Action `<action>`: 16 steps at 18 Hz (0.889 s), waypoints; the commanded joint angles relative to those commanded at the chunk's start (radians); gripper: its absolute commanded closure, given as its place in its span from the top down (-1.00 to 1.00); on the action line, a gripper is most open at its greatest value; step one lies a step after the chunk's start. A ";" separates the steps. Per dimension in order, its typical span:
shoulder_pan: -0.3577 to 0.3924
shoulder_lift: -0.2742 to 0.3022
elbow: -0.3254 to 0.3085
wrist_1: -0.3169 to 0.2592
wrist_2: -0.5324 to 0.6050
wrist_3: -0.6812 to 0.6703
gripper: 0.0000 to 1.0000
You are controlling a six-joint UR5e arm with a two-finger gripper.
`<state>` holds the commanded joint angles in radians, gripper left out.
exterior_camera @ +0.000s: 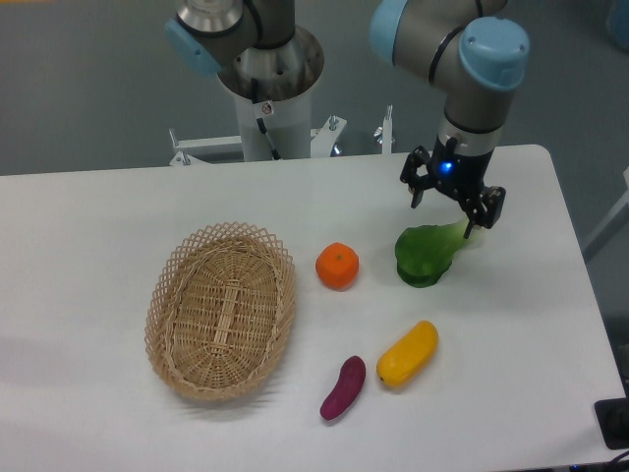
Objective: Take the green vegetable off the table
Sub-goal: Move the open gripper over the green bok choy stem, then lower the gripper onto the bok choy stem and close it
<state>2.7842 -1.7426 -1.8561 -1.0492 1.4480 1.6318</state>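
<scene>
The gripper should next grab the green vegetable (427, 253) by its pale stalk end (464, 230), so that it can pick the vegetable up from the table.
The green vegetable (427, 253) lies on the white table (108, 226), right of centre, with dark green leaves toward the front left and its pale stalk pointing back right. My gripper (450, 209) hangs just above its stalk end, open, fingers spread with nothing between them. The right fingertip overlaps the tip of the stalk in this view; whether it touches cannot be told.
An orange (337, 265) sits left of the green vegetable. A yellow oblong vegetable (407, 354) and a small purple piece (343, 387) lie nearer the front. An oval wicker basket (222, 310) stands at the left. The arm's base column (267, 88) rises behind the table.
</scene>
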 joint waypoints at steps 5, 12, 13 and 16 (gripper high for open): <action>-0.006 -0.035 0.006 0.009 0.178 0.189 1.00; 0.049 -0.104 0.001 0.126 0.187 0.279 1.00; 0.058 -0.107 0.003 0.130 0.187 0.301 1.00; 0.069 -0.133 -0.006 0.202 0.190 0.326 1.00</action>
<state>2.8532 -1.8760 -1.8622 -0.8470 1.6383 1.9574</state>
